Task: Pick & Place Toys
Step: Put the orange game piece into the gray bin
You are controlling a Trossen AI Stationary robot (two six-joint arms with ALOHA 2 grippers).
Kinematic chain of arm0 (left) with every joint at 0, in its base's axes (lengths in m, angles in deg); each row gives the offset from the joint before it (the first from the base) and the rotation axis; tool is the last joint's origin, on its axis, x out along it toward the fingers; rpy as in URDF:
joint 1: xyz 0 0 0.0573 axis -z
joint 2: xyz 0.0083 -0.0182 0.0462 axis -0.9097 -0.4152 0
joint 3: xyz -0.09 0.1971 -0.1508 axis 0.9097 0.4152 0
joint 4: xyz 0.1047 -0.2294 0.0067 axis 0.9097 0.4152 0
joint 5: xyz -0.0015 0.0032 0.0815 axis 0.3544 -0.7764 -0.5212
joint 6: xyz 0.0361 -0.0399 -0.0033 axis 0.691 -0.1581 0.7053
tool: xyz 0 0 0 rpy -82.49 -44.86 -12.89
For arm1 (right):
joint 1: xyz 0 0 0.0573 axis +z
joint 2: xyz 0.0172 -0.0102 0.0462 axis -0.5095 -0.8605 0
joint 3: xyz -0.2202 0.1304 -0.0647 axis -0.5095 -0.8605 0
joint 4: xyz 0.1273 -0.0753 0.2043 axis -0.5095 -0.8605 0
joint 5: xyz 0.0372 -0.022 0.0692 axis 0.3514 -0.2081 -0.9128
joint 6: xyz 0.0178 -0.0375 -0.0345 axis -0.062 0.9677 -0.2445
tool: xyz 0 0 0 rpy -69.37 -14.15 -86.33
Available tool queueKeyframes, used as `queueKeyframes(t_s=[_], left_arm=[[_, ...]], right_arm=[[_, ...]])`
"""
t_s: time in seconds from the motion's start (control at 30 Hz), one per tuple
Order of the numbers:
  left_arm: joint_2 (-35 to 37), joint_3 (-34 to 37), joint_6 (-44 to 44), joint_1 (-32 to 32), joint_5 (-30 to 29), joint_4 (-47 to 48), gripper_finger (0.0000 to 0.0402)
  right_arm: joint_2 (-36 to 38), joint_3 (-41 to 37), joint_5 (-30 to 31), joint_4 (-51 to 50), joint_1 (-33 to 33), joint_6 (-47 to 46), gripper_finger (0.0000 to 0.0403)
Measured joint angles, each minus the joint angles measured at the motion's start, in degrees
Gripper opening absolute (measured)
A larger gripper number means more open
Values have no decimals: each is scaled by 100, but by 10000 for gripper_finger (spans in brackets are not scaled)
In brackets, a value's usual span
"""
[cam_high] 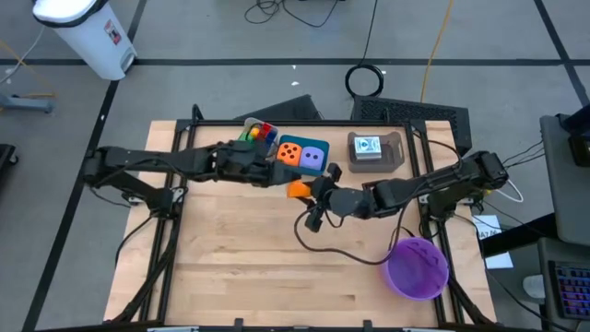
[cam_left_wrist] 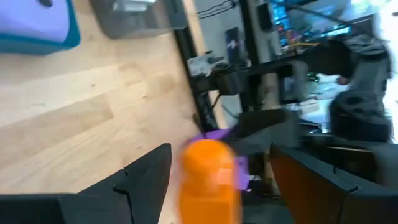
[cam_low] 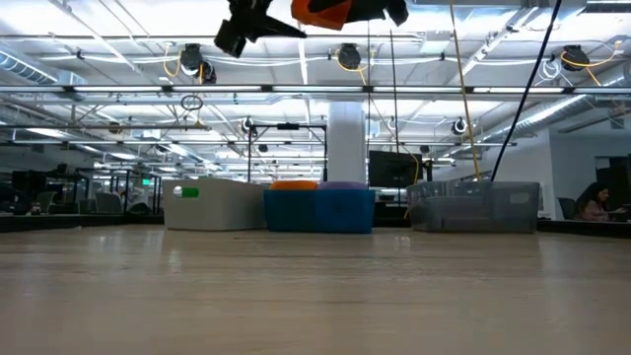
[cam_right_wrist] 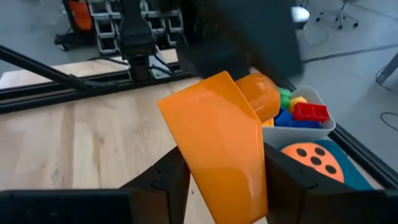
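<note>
I should next use my left gripper to grab the orange toy by its body below the rounded end (cam_left_wrist: 208, 204), so I can put it into the white tray of bricks.
An orange plastic toy (cam_high: 297, 189), a building brick with a round stud on its far end (cam_right_wrist: 261, 93), hangs above the table's middle, just in front of the trays. My right gripper (cam_right_wrist: 224, 171) is shut on it and reaches in from the table's right. My left gripper (cam_left_wrist: 217, 158) comes from the table's left and is open. Its two fingers stand on either side of the toy's rounded end (cam_left_wrist: 208, 180), with a gap on each side. In the low view the toy (cam_low: 320, 12) is high above the tabletop. My right gripper pinches the orange toy's wide flat end (cam_right_wrist: 221, 186) between its two fingers (cam_right_wrist: 168, 177). The fingers come nearly level from the table's right and lie along the toy. The toy sticks out past the fingertips toward the left gripper, lifted clear of the table.
Along the far edge stand a white tray (cam_high: 260, 134) of coloured bricks, a teal tray (cam_high: 302, 155) holding an orange and a purple dotted die, and a grey tray (cam_high: 373, 149) with a card. A purple bowl (cam_high: 417, 267) sits at the near right. Bare wood lies in front.
</note>
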Motion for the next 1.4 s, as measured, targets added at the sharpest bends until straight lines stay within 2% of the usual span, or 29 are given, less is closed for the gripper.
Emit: queueKeyframes(t_s=[0.23, 0.47, 0.87, 1.03, 1.17, 1.4], left_arm=[[-292, 0, -65, -5, 493, -325, 280], [-341, 0, -7, -16, 511, -358, 274], [-344, 0, 131, -84, 691, -323, 160], [-344, 0, 263, -97, 680, -321, 140], [-344, 0, 399, -136, 693, -319, 147], [-337, 0, 698, -271, 883, -461, 143]], right_arm=[[0, 2, 255, 18, -24, 112, 145], [2, 2, 252, 27, -62, 143, 142], [8, 2, 262, 160, -143, 222, 147], [10, 2, 231, 156, -145, 225, 167], [10, 2, -45, 154, -187, 223, 187], [188, 2, -93, 110, -189, 394, 227]])
